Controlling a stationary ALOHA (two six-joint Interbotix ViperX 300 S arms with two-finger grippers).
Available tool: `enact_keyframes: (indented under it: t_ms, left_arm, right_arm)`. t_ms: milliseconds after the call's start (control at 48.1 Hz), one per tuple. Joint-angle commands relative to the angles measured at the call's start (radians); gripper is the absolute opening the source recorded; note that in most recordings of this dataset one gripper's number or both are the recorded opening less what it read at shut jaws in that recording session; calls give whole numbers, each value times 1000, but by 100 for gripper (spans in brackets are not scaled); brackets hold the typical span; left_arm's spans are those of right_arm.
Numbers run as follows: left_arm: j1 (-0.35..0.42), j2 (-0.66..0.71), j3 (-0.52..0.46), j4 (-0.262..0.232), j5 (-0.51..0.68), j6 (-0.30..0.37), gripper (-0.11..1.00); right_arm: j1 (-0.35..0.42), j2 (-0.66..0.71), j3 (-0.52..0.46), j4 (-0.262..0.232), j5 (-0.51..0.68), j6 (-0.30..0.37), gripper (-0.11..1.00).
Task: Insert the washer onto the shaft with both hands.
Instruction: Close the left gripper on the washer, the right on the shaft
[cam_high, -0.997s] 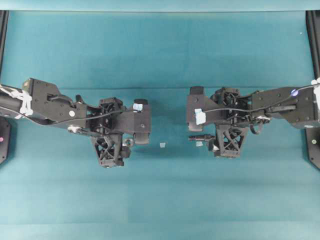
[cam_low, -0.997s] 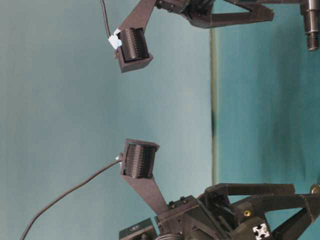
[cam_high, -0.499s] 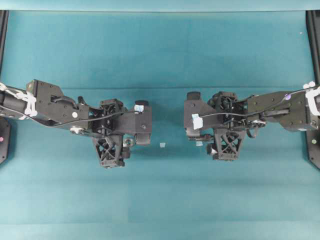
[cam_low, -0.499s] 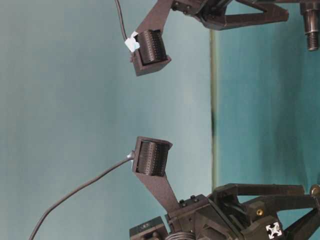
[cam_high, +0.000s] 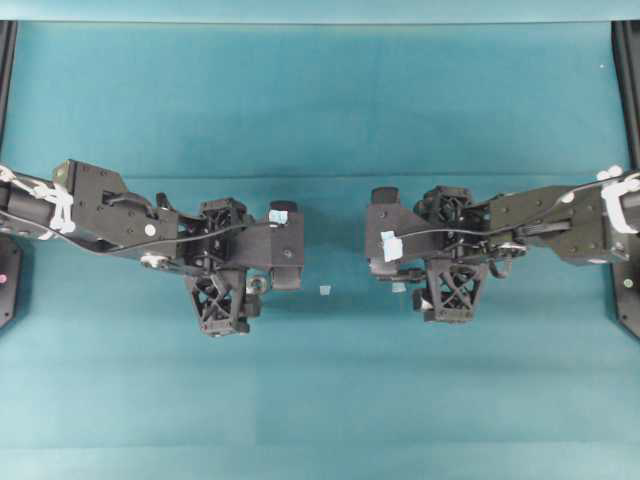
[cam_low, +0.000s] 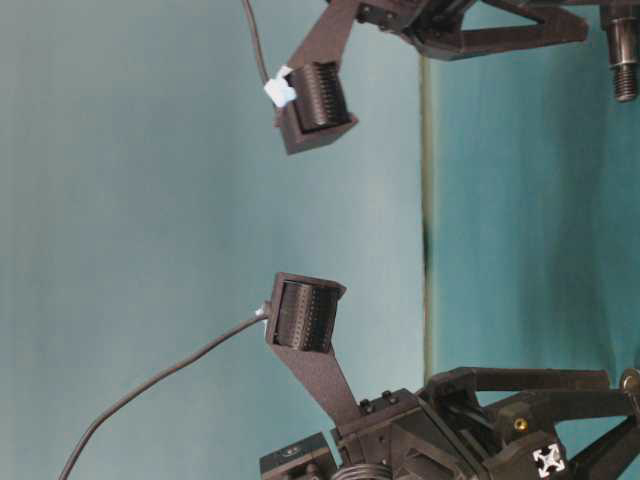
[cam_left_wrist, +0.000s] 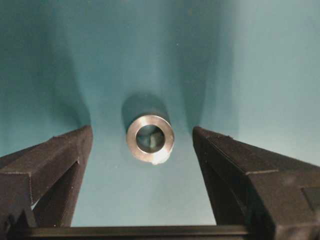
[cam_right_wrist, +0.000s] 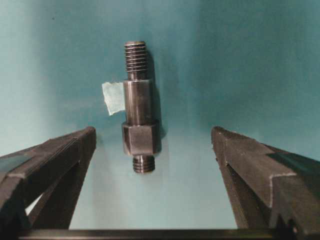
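Observation:
I need to close my right gripper now, and it would hold the shaft: both fingers reach down near the teal mat on either side of the hexagonal collar.
In the left wrist view the washer, a small silvery ring with a dark hole, lies flat on the teal mat. My left gripper hangs over it, open, one black finger on each side and neither touching it. From overhead the washer peeks out beside the left arm. The shaft, dark grey, stepped and threaded at both ends, lies on the mat between the wide-open fingers of my right gripper, untouched. Its threaded tip shows at table level.
A pale blue tape scrap lies against the shaft, and another scrap sits on the mat between the arms. Black frame posts stand at the table's side edges. The teal mat stretches in front of both arms.
The right arm has moved left and down, so that from overhead it now covers most of the shaft. The left arm dropped slightly at first, then held still. Both grippers stayed open.

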Motion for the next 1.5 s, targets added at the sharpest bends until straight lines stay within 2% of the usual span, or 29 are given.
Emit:
enact_keyframes:
  t_ms: [0,602,748,831,935,1039,1163,1246,1475]
  left_arm:
    - [-2,-6,-8,5,-6,-2,86]
    - [-3,-6,-8,2,-6,-2,86]
    - [-6,-6,-8,5,-6,-2,85]
    - [-11,-6,-8,2,-6,-2,82]
    - [-17,-6,-6,5,-6,-2,73]
    - [-21,-9,0,5,-6,-2,63]
    - [-21,-11,12,5,-8,0,47]
    - [-21,-14,17,2,-17,0,37]
    - [-21,-14,15,5,-48,2,37]
  right_arm:
    - [3,3,-8,-2,-18,-11,88]
    - [3,9,-2,-2,-17,-11,87]
    - [3,9,0,-2,-14,-9,84]
    - [3,11,-3,-2,-8,-8,75]
    - [3,12,-5,-2,3,-8,58]
    - [3,15,-9,-2,23,-8,37]
    - [3,18,-18,-2,32,-8,17]
    - [2,21,-26,-2,31,-8,10]
    - [-15,26,-38,-2,44,-8,6]
